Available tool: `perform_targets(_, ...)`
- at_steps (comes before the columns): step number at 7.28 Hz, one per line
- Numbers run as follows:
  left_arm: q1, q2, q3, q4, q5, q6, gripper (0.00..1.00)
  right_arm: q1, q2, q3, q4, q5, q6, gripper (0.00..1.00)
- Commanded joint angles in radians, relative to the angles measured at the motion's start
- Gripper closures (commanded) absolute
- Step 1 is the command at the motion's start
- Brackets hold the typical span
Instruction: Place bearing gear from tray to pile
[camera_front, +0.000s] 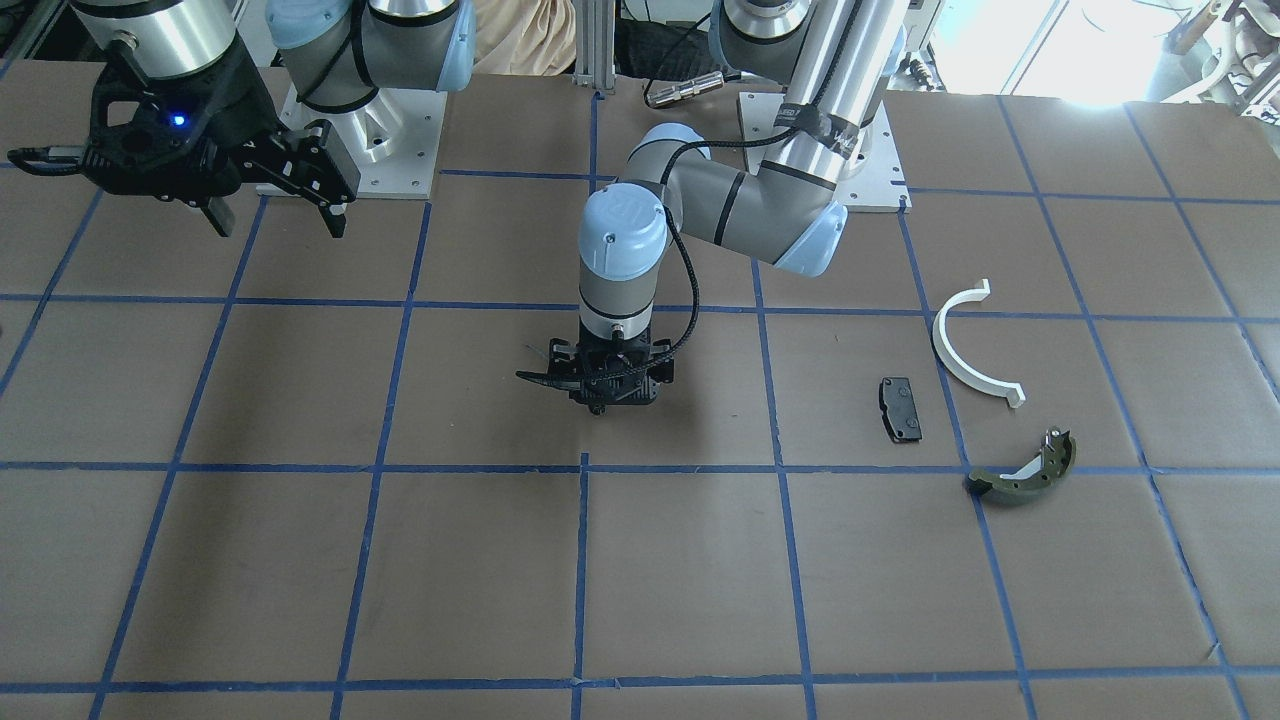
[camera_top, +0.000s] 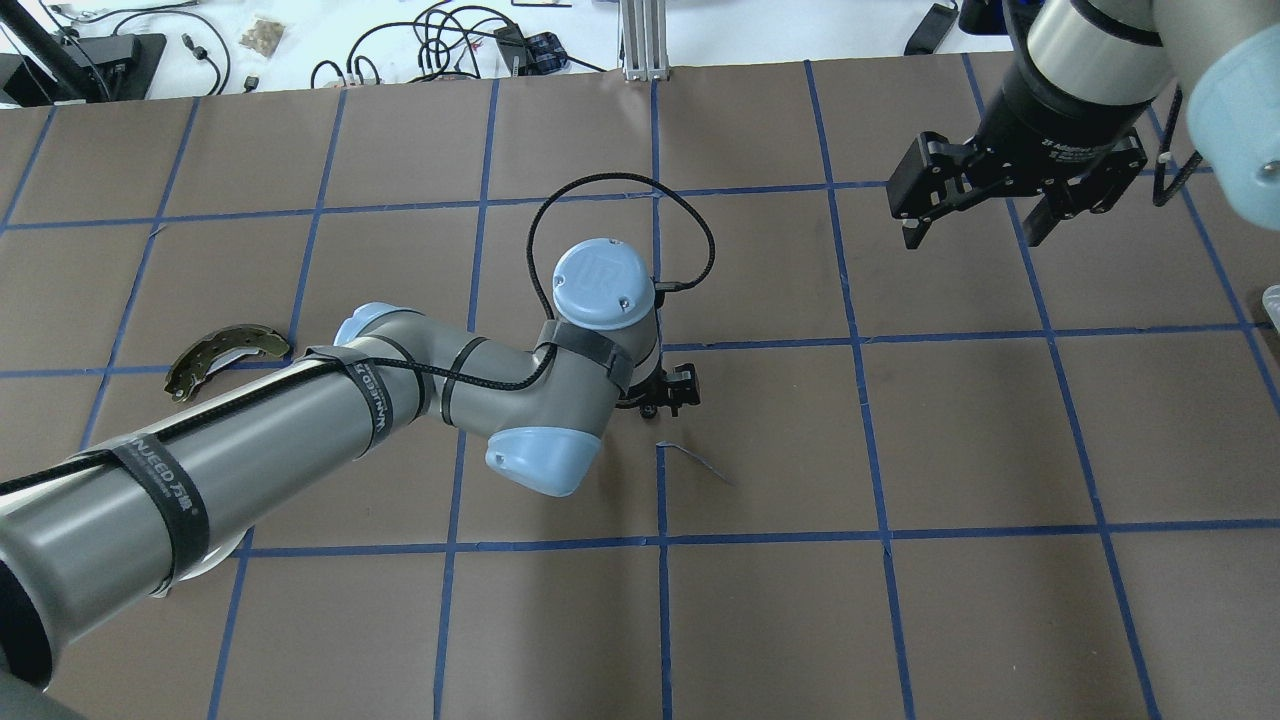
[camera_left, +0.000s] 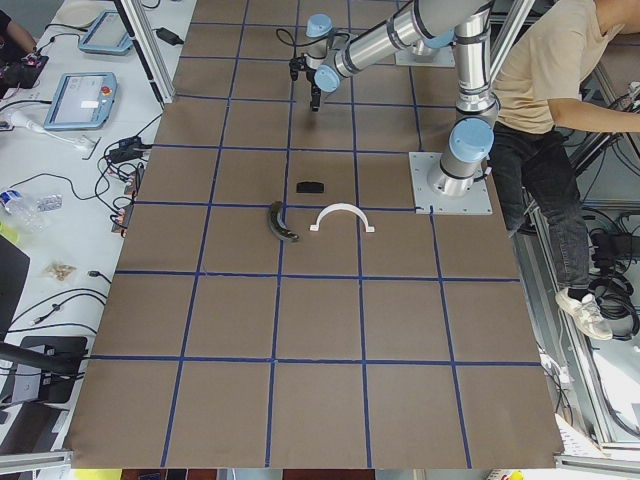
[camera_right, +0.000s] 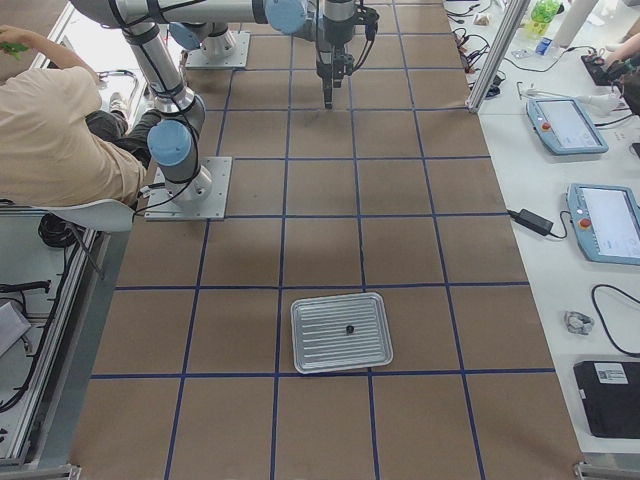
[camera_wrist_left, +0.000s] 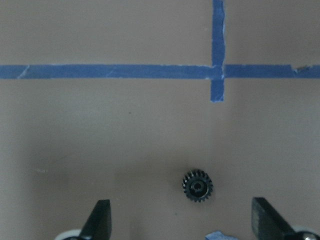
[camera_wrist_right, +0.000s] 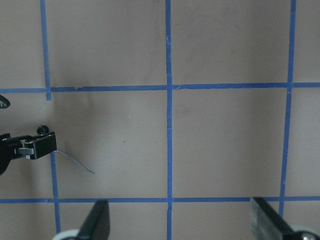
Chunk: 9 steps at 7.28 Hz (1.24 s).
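Note:
The left gripper isn't ready to close on the bearing gear yet and should come down first: the bearing gear's toothed rim (camera_wrist_left: 197, 185) is beyond its fingers.
A small black toothed bearing gear (camera_wrist_left: 198, 185) lies on the brown table, between the open fingers of my left gripper (camera_wrist_left: 182, 220). That gripper (camera_front: 600, 395) points straight down at the table's middle, close above the surface. The pile lies apart towards my left: a black pad (camera_front: 900, 408), a white half-ring (camera_front: 970, 350) and an olive-green shoe (camera_front: 1025, 470). The metal tray (camera_right: 320, 345) stands far off at my right end with a small dark thing (camera_right: 349, 328) on it. My right gripper (camera_front: 275, 215) hangs open and empty, high above the table.
Blue tape lines grid the brown table; a tape cross (camera_wrist_left: 217, 72) is just beyond the gear. A loose curl of tape (camera_top: 695, 460) lies by the left gripper. A seated person (camera_left: 545, 70) is behind the arm bases.

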Motion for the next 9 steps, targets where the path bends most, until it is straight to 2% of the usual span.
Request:
perform_targets(1,-0.017,-0.01,-0.001,0.013,0.004,-0.006,0.0,-0.001,-0.003,0.006,0.01,-0.024,-0.002,0.0)
perform_targets(3,-0.02,-0.025,0.002,0.036,0.005,-0.009,0.0,0.0,-0.003,0.006,0.016,-0.024,-0.001,0.0)
perform_targets(4,-0.02,-0.036,0.003,0.065,0.005,-0.009,0.07,0.0,-0.005,0.006,0.016,-0.024,-0.002,0.0)
perform_targets(8,-0.024,-0.041,0.004,0.093,0.008,0.007,0.14,0.0,-0.005,0.006,0.025,-0.024,0.001,0.0)
perform_targets(9,-0.024,-0.041,0.004,0.093,0.008,0.008,0.21,0.0,-0.005,0.008,0.032,-0.024,0.001,0.0)
